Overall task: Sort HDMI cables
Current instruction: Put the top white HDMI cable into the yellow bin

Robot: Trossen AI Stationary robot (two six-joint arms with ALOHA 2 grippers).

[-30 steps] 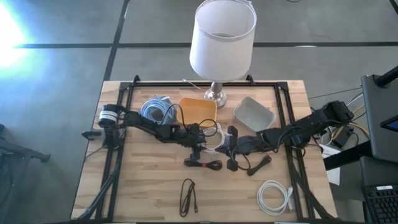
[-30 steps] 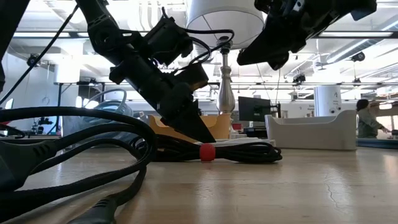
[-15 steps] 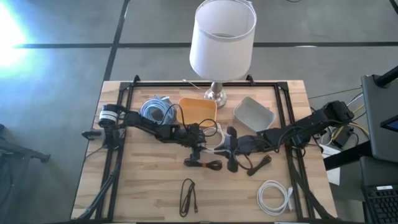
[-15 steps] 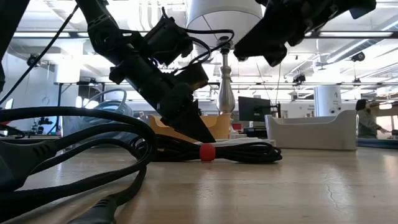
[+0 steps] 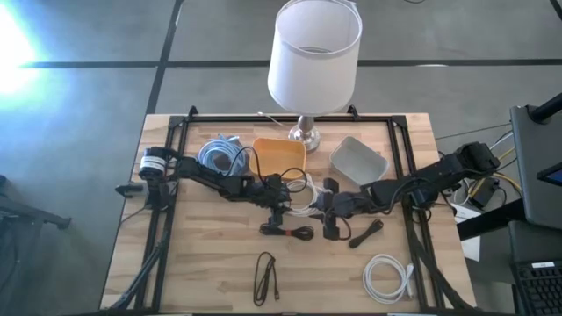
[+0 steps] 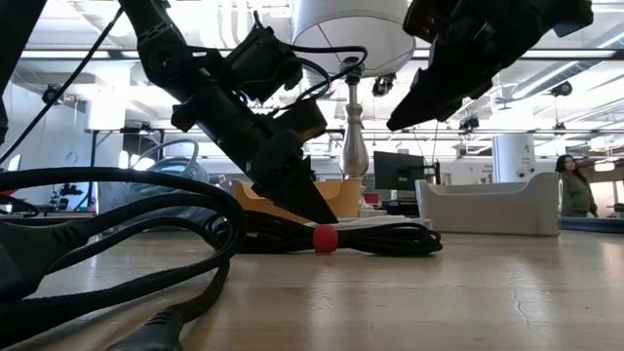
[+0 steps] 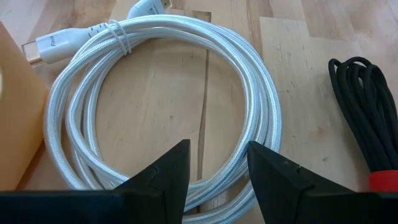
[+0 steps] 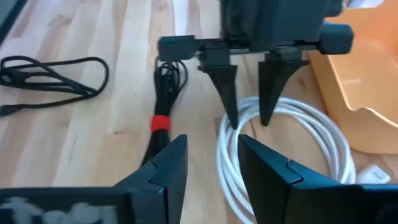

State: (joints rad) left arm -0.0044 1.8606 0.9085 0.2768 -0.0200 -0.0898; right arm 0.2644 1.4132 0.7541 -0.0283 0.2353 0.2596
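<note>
The left gripper should next grab the coiled parts of the white HDMI cable's loop, opposite the cable's connectors, to sort the cable.
A white HDMI cable loop (image 7: 261, 112) lies flat at the table's middle (image 5: 306, 187), beside the orange tray (image 5: 279, 156). My left gripper (image 7: 214, 149) stands open over the loop's edge, fingers pointing down. One finger is inside the ring and one outside (image 8: 247, 121). My right gripper (image 8: 211, 149) hovers open above the table on the loop's other side (image 5: 323, 204), and holds nothing. A black cable with a red tie (image 8: 163, 93) lies just in front of the loop (image 5: 288, 231). My left gripper's fingers (image 8: 231, 118) stand astride the white loop's strand (image 7: 214, 198) from above, slanting down from the table's left. I cannot tell whether they touch the strand. The loop lies flat on the table.
A grey tray (image 5: 358, 161) and a lamp (image 5: 306, 132) stand at the back. A light blue coil (image 5: 219, 154) lies left of the orange tray. More black cables (image 5: 351, 233) (image 5: 265, 276) and a second white loop (image 5: 386, 276) lie nearer the front edge.
My right gripper has opened, tipped its fingers further down, and edged right, away from the white loop. The left gripper and the cables have kept still.
</note>
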